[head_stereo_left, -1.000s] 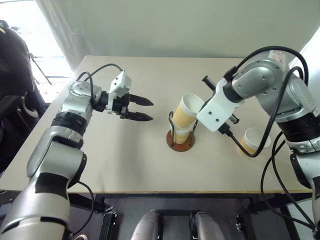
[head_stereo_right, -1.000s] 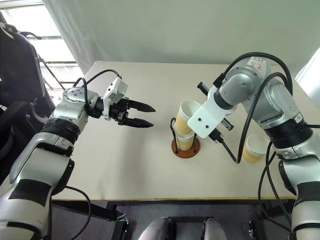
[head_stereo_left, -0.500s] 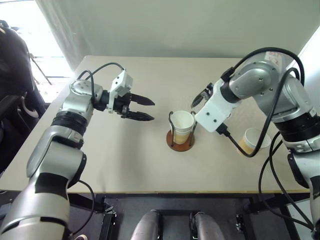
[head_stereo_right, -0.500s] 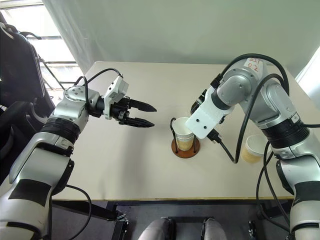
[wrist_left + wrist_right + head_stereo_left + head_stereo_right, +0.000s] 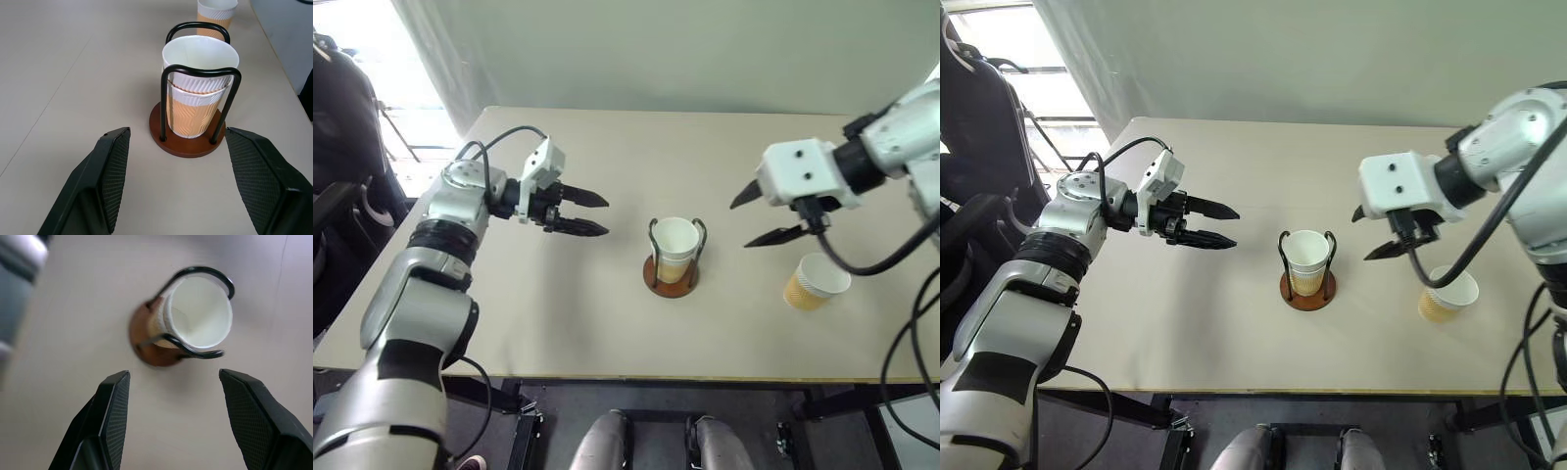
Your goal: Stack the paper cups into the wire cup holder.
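The loose paper cup's opening (image 5: 825, 275) is wider than my spread fingers. So my right gripper will pick up that cup by its thin rim (image 5: 841, 261) next.
The wire cup holder (image 5: 672, 277) stands mid-table on its reddish-brown base, black wire loops upright. Two paper cups (image 5: 674, 245) sit nested inside it, mouths up, one white rim above the other (image 5: 199, 93). Another paper cup (image 5: 815, 281) stands upright on the table to the holder's right. My right gripper (image 5: 740, 225) hovers open and empty between the holder and that cup, clear of both. To the holder's left my left gripper (image 5: 605, 216) is open and empty, pointing at the holder from a distance.
The beige table (image 5: 558, 313) carries just the holder and the loose cup. A grey curtain (image 5: 656, 49) hangs behind its far edge. A black chair (image 5: 337, 117) stands off the table's left side.
My right gripper held a tilted cup over the holder, let it go into the cup below, then rolled and drew back to the right. The left arm stayed still.
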Available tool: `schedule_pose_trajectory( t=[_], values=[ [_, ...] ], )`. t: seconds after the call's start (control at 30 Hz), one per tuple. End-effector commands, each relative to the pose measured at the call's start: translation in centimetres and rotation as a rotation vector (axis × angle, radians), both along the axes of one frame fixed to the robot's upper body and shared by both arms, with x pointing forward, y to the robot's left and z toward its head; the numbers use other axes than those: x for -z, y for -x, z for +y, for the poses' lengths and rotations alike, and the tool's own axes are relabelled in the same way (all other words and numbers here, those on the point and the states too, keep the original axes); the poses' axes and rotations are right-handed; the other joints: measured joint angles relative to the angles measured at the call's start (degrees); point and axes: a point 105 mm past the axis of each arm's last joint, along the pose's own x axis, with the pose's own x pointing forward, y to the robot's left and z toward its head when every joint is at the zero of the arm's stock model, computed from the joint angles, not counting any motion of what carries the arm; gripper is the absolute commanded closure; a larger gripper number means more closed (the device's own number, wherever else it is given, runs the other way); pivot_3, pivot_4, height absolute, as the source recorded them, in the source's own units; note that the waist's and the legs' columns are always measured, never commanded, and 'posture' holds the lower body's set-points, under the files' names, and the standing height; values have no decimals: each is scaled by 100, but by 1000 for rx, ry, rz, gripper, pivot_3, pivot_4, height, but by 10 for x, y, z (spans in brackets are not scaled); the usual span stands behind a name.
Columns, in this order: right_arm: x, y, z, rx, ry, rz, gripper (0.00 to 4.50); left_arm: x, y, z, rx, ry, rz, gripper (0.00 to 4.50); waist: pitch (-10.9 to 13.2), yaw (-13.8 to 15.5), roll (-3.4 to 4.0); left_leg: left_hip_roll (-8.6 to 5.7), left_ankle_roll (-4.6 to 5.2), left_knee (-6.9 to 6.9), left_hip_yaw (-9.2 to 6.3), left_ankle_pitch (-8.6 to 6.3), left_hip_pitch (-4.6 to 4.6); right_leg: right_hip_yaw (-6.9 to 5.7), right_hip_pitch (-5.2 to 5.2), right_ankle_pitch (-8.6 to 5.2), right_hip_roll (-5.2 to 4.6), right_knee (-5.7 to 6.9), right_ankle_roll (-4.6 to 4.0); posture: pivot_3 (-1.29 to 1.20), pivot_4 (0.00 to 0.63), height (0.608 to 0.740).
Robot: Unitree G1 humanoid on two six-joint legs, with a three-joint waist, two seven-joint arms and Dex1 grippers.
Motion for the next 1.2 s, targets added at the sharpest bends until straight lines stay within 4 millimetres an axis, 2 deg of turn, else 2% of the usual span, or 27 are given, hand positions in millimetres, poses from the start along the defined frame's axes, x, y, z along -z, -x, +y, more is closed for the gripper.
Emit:
schedule_pose_trajectory(
  t=[0.03,0.3,0.53,0.9,1.17,1.2],
  values=[
    [0,8,-21,83,-7,40,1570,-29,6,-10,65,65,-28,1194,0,6,-1,0,2,0,-1,-1,-1,0,0,-2,0,0,2,0,150,740],
    [34,0,-74,222,173,27,1570,-47,28,-34,207,49,-35,1194,0,1,-1,-1,23,4,1,-13,-3,1,0,-5,-2,0,21,0,150,740],
    [54,-3,-104,241,303,30,1570,-50,29,-32,205,47,-34,1194,1,-3,-1,1,74,8,1,-37,4,2,4,-2,-2,3,49,0,150,740],
    [80,-9,-132,207,466,5,1570,-43,28,-23,185,44,-40,1194,1,-1,-1,1,84,14,1,-27,22,3,26,-4,-3,0,61,0,150,740],
    [97,-18,-135,162,515,0,1570,-41,28,-22,184,43,-31,1194,1,-13,-1,1,84,14,1,-27,31,4,33,-1,-3,1,61,0,150,740],
    [99,-19,-135,157,515,2,1737,-41,28,-22,185,43,-31,1194,1,-12,-1,1,84,13,1,-27,31,4,33,1,-3,0,58,0,150,740]
  ],
)
